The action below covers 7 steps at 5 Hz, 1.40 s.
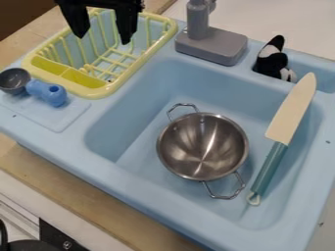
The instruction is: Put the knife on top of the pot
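Observation:
My gripper will next take the knife (pixel 292 111) by its cream blade, because the knife's cream blade is lying across the edge of the sink.
At the top left of the camera view, the black gripper (pixel 103 33) hangs over the yellow dish rack, its two fingers spread apart and nothing between them. The steel pot (pixel 203 146) with two wire handles sits upright in the blue sink. To its right is the knife (pixel 292 111), with a cream blade and a teal handle. Its blade tip lies over the sink's right rim and its handle end points down into the basin, beside the pot and apart from it.
The yellow dish rack (pixel 169 28) stands on the sink's upper left. A grey faucet (pixel 210 45) rises behind the basin, with a black-and-white object (pixel 272 60) to its right. A blue and grey scoop-like item (pixel 46 93) lies on the left ledge.

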Each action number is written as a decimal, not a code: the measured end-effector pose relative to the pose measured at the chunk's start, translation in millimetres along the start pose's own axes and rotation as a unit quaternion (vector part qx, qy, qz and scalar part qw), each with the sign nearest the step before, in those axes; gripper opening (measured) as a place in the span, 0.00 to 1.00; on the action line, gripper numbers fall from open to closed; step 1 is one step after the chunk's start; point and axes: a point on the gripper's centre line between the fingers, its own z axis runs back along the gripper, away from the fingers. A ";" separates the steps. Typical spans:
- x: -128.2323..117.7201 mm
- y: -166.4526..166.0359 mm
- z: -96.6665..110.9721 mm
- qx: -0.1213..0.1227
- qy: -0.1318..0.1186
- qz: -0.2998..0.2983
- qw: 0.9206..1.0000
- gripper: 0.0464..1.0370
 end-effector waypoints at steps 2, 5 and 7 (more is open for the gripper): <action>-6.4 -17.5 -7.2 -0.002 0.023 -0.034 0.999 0.96; -20.6 -83.3 13.5 -0.039 -0.012 -0.178 0.983 0.96; -43.1 -150.2 2.8 -0.103 -0.014 -0.309 0.945 0.96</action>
